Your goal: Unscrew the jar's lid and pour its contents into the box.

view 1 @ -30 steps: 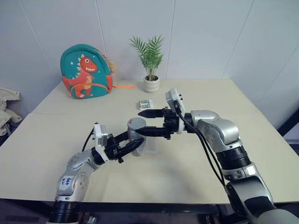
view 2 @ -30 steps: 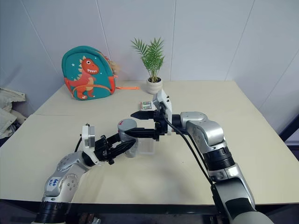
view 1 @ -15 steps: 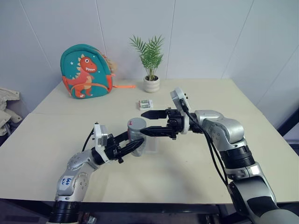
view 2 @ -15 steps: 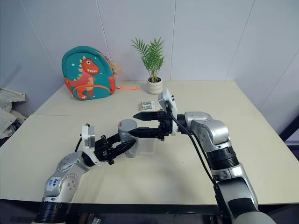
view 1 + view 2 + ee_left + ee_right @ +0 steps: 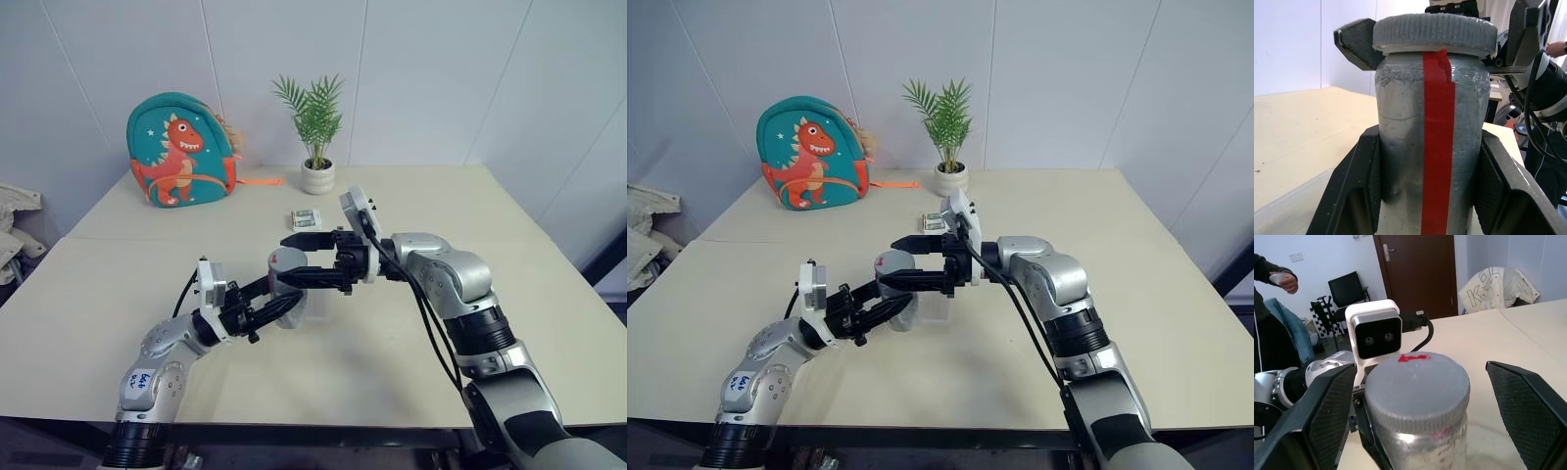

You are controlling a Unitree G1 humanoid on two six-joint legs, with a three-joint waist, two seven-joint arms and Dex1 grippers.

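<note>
My right gripper closes now and catches the ribbed grey lid point(image 5: 1418, 394), as its fingers stand on either side above the jar's body point(image 5: 1430, 450) in the right wrist view.
My left gripper point(image 5: 279, 304) is shut on the jar point(image 5: 285, 290), a cloudy plastic cylinder with a red stripe point(image 5: 1437, 147), and holds it upright above the table. Black fingers point(image 5: 1359, 181) clamp both sides of the jar's body. The ribbed grey lid point(image 5: 1418, 382) sits on top. My right gripper point(image 5: 294, 260) reaches in from the right and is open. Its fingers point(image 5: 1327, 401) stand wide on either side of the lid without touching it. The clear box point(image 5: 939, 307) lies on the table just right of the jar. The contents are hidden inside the cloudy wall.
A small white packet point(image 5: 306, 218) lies beyond the jar. A potted plant point(image 5: 316, 176) and a teal dinosaur backpack point(image 5: 179, 149) stand at the table's far edge. In the right wrist view a person point(image 5: 1268, 308) stands beside a black chair point(image 5: 1347, 291).
The right gripper has edged slightly toward the jar, its fingers now further over the lid's sides. The left gripper and the jar have stayed still.
</note>
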